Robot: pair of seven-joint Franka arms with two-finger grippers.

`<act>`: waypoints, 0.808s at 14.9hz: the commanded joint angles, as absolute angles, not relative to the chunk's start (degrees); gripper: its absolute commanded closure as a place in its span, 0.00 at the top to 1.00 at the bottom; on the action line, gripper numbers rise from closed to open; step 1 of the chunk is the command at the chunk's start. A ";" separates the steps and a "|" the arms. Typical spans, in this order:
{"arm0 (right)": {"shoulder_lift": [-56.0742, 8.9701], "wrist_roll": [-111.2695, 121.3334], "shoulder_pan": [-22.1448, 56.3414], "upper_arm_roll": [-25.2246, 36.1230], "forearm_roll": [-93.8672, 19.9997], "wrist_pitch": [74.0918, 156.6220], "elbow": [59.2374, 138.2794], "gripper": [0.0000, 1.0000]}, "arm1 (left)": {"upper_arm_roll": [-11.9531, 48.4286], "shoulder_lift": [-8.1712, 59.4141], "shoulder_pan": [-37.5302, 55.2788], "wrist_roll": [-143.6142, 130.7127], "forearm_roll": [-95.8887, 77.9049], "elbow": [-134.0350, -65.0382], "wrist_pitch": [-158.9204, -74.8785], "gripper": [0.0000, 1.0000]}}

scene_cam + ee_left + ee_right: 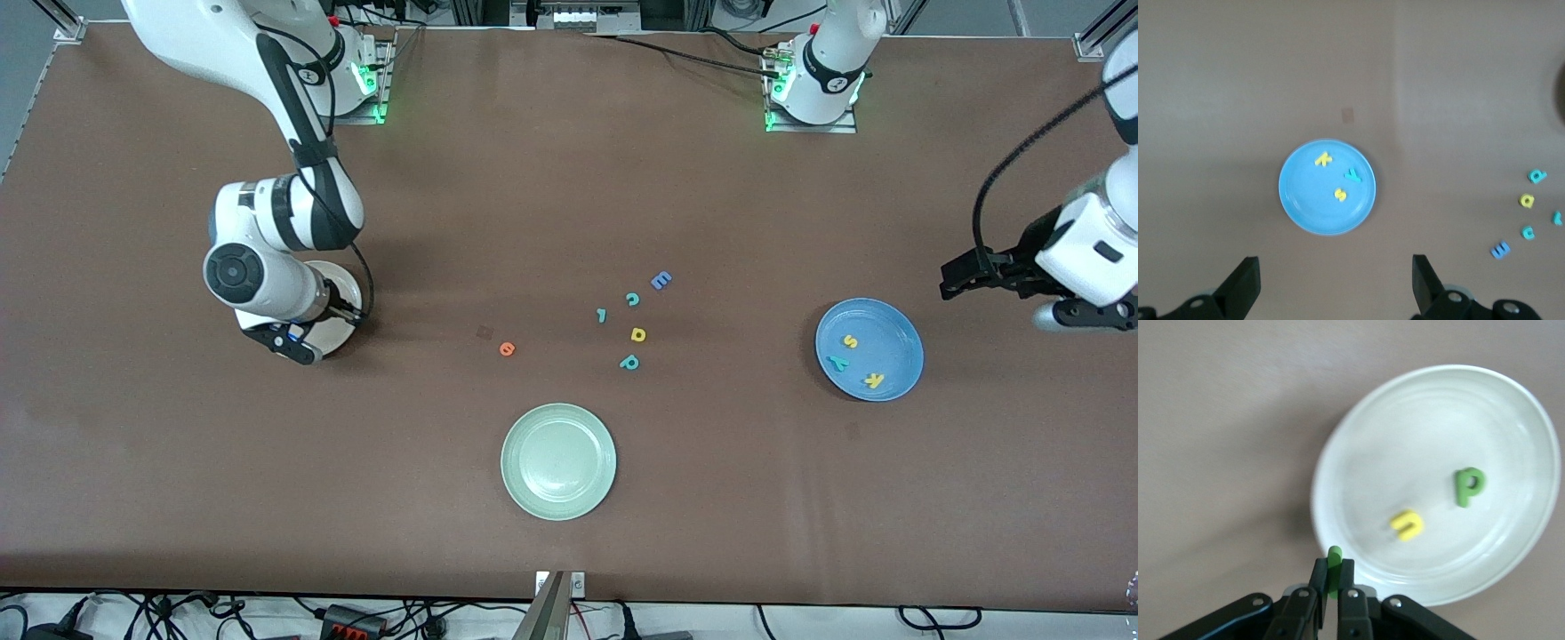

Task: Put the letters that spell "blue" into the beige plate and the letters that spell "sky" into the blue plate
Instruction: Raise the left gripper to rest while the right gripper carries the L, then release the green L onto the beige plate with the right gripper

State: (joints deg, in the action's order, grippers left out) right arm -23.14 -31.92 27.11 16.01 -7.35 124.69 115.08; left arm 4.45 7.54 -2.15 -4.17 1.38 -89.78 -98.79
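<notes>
The green l (1334, 568) hangs at the beige plate's rim, so my right gripper next moves the l toward the plate's middle before releasing the l.
My right gripper (1332, 565) is shut on the thin green stick l (1334, 553), just over the rim of the beige plate (1425, 420). In that plate lie the green p (1468, 485) and the yellow u (1407, 524). In the front view my right gripper (298, 342) covers most of the beige plate (345, 286). The orange e (507, 348) lies on the table mid-way along. The blue plate (898, 338) holds the yellow s (851, 341), teal y (837, 362) and yellow k (874, 380). My left gripper (949, 280) hangs open and empty beside the blue plate (1305, 200).
A pale green plate (558, 462) sits nearest the front camera. Loose letters lie farther off mid-table: blue E (661, 281), teal c (632, 300), a teal l-like piece (602, 315), yellow a (638, 334), teal p (629, 362).
</notes>
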 commanded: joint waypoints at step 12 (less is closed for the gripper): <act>-25.23 -20.21 23.12 17.67 -6.86 130.26 118.22 1.00 | 2.29 -0.61 1.14 -0.18 0.62 -99.84 -100.73 1.00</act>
